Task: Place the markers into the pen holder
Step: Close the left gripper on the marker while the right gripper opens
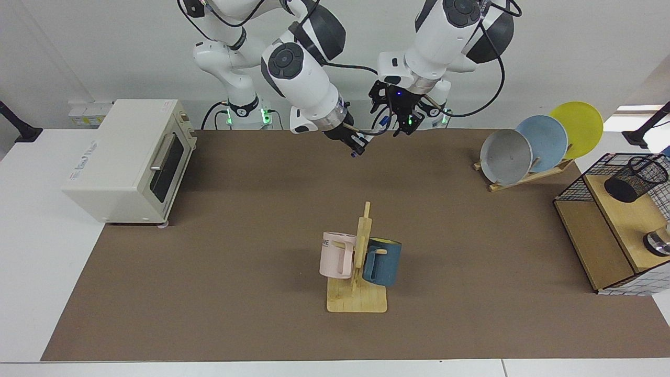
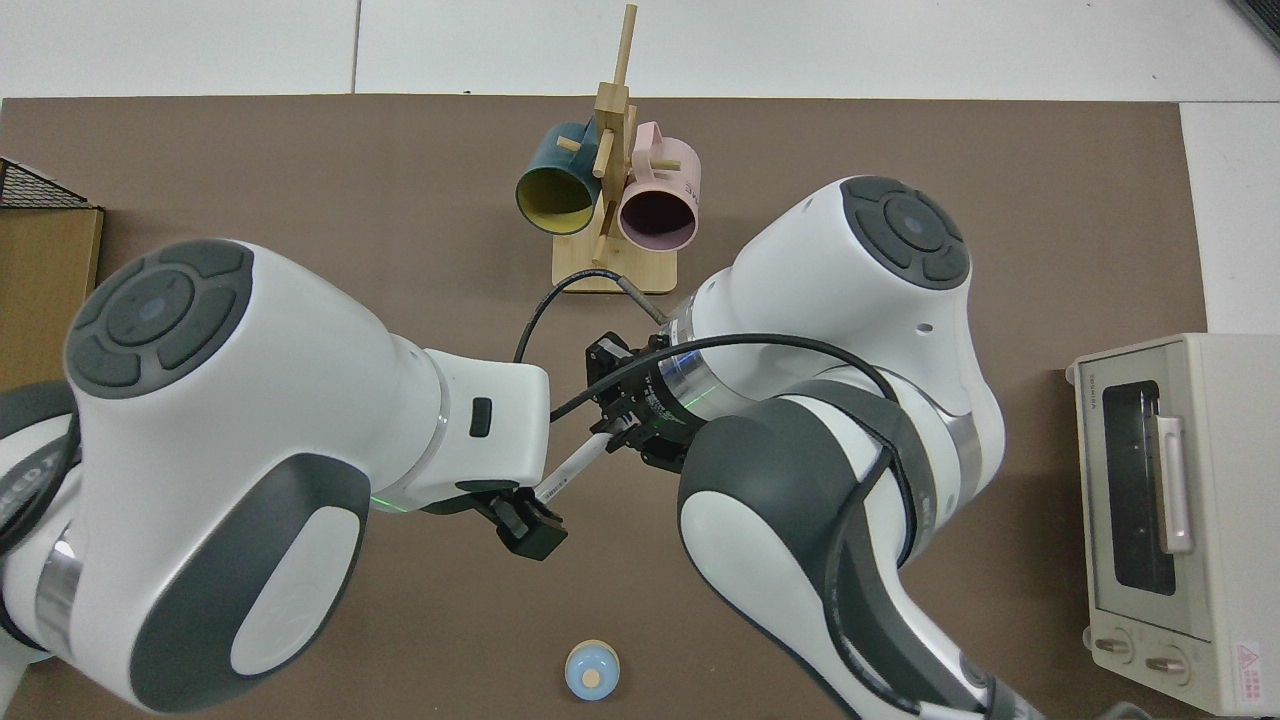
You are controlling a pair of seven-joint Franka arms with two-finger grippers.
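My left gripper grabs the marker by its capped tip point(image 1: 384, 121) next, since my right gripper's fingers cover the uncapped end.
The marker point(image 2: 572, 468), white with a blue cap point(image 1: 384, 122), hangs slanted in the air over the back of the table. My right gripper point(image 2: 608, 440) point(image 1: 357, 147) is shut on its uncapped end. My left gripper point(image 2: 520, 510) point(image 1: 399, 124) stands open at the other end, with the capped tip reaching in between its fingers; the cap is mostly hidden from above. The pen holder point(image 1: 636, 178), a small black mesh cup, stands upright on a wooden shelf at the far right of the facing view, well away from both grippers.
A wooden mug rack point(image 1: 358, 298) with a pink mug point(image 1: 337, 255) and a blue mug point(image 1: 382, 262) stands mid-table. A toaster oven point(image 1: 131, 157), a plate rack point(image 1: 539, 139), the wire cage point(image 1: 576, 183) and a small round blue item point(image 2: 591, 670) stand around.
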